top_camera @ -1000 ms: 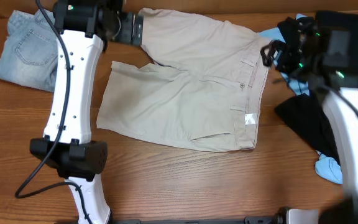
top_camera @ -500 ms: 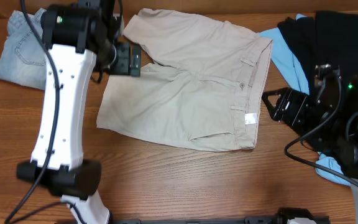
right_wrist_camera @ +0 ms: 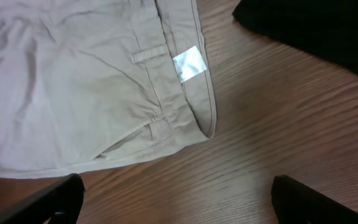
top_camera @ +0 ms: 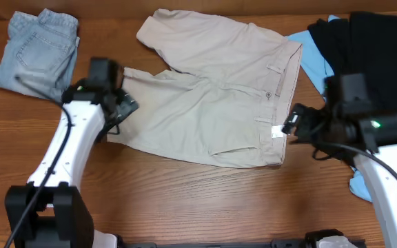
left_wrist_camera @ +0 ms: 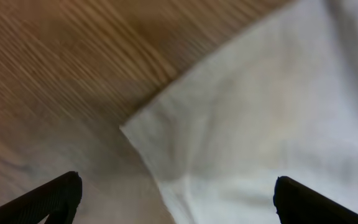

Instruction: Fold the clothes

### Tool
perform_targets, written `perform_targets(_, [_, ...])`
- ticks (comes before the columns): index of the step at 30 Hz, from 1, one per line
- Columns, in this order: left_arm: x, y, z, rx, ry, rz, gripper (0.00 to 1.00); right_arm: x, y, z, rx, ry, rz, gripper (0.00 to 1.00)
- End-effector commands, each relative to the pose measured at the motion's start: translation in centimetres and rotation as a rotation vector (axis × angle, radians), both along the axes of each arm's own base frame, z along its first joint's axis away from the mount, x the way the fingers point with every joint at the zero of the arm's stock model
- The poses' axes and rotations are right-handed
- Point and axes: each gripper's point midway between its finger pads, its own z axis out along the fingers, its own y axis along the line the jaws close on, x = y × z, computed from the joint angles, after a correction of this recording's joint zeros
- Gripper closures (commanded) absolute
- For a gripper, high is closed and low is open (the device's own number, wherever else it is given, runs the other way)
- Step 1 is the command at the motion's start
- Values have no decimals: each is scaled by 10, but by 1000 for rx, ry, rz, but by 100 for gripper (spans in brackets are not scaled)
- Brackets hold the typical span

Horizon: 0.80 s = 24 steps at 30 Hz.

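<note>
The left gripper will next grab the beige shorts by the near leg's hem corner, and the robot will then fold that leg over the other.
The beige shorts lie spread flat on the wooden table, waistband to the right with a white label. My left gripper is open and empty over the left leg hem; the left wrist view shows a hem corner between its fingers. My right gripper is open and empty beside the waistband's lower corner. The right wrist view shows the shorts' waistband, its label and bare wood between the fingers.
Folded pale denim lies at the back left. A black garment and a light-blue piece lie at the right, with more light blue near my right arm. The black cloth shows in the right wrist view.
My left gripper has moved down from the upper leg to the left hem. My right gripper has moved toward the front, from the waistband's back end to near its front corner.
</note>
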Motion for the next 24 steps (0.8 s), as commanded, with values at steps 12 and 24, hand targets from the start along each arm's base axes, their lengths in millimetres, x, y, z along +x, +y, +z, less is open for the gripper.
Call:
perform_targets(12, [-9, 10, -79, -130, 48, 215, 8, 5, 3, -25, -38, 89, -51, 3])
perform_targets(24, [-20, 2, -114, -171, 159, 213, 55, -6, 0, -49, -44, 151, -95, 4])
